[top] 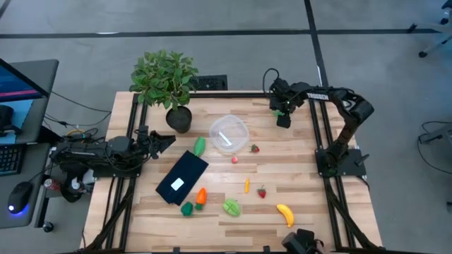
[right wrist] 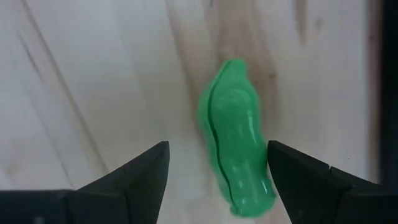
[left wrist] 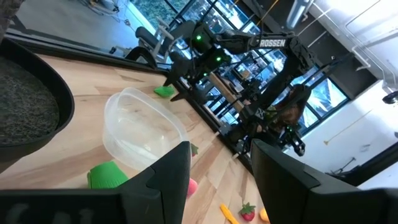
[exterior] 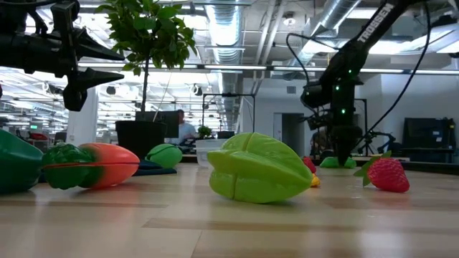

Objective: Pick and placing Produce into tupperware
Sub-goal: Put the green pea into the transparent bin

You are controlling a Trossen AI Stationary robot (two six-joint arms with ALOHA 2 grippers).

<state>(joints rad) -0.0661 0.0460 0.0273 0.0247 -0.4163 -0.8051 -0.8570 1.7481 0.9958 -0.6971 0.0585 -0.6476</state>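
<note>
My right gripper grabs the green produce piece next, holding the piece by its middle [top: 277,113], to place it in the tupperware [top: 229,133].
A green oblong piece of produce [right wrist: 233,140] lies on the wood at the table's far right. My right gripper [right wrist: 217,145] points down over it, open, with one finger on each side; one finger stands close beside the piece. The low view shows the gripper [exterior: 340,147] just above the piece [exterior: 336,163]. The clear round tupperware [top: 229,133] sits at the table's far middle. More produce lies scattered: a green piece [top: 200,145], strawberries [top: 255,149] [top: 262,192], a carrot [top: 201,196], a banana [top: 284,214]. My left gripper [top: 168,139] waits level at the left edge, open.
A potted plant [top: 166,81] stands at the far left, its pot beside the tupperware. A dark flat rectangle with a white label [top: 182,176] lies left of centre. A green star-shaped piece [top: 232,207] and another green piece [top: 187,209] lie near the front. Metal frame rails [top: 316,120] line the table's sides.
</note>
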